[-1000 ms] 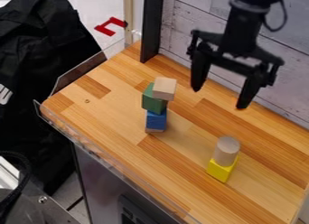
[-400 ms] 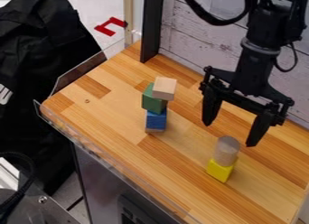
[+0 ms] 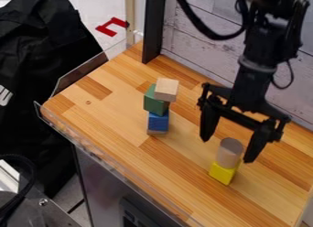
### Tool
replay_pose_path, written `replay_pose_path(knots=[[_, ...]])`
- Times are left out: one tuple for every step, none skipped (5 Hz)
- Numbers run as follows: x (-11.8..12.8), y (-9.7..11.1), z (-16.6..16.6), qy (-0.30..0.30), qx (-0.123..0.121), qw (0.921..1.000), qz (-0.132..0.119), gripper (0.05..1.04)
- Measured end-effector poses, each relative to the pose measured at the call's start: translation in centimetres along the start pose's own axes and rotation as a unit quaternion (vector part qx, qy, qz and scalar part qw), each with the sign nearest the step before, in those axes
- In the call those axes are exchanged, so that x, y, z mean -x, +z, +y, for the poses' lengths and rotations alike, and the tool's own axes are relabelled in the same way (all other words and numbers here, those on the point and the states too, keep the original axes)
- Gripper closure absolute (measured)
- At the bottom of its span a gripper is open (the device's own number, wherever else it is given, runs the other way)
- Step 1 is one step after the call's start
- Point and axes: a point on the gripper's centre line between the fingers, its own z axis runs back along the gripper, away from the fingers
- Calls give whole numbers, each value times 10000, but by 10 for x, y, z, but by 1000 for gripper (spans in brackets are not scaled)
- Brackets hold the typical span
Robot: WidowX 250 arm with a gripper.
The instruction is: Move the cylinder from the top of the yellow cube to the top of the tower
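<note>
Next, my gripper grabs the round side of the wooden cylinder, to move it from the yellow cube [image 3: 223,173] to the top of the tower.
The black gripper [image 3: 225,151] hangs open at the right, its two fingers apart on either side of the cylinder in the view. Upright on the yellow cube [image 3: 223,173] stands the grey-beige cylinder [image 3: 229,152]; whether a finger touches it I cannot tell. Left of them rises the tower: a thin wooden piece at the bottom, a blue block [image 3: 158,122], a green block [image 3: 155,101] and a pale wooden block [image 3: 166,89] on top.
The wooden table [image 3: 110,116] has a clear raised guard along its front left edge. A white plank wall [image 3: 202,34] and a black post [image 3: 153,29] stand behind it. Black cloth [image 3: 43,61] hangs beyond the left edge.
From high near the wall, the gripper has come down and toward the front, over the cylinder; lately it also shifted slightly left. The cylinder, cube and tower have kept their places.
</note>
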Motion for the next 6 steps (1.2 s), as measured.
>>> replay_pose_path(knots=[[-4,-13,2,73,-122,9998,169,84],[-7,-21,2,83,-128,9996,238,84],[-11,-22,0,121,-98,9997,183,134],[-14,-22,-1,177,-46,9998,78,419],[-14,-23,0,222,-8,9997,77,528],[-11,-22,2,233,-16,9996,176,528]])
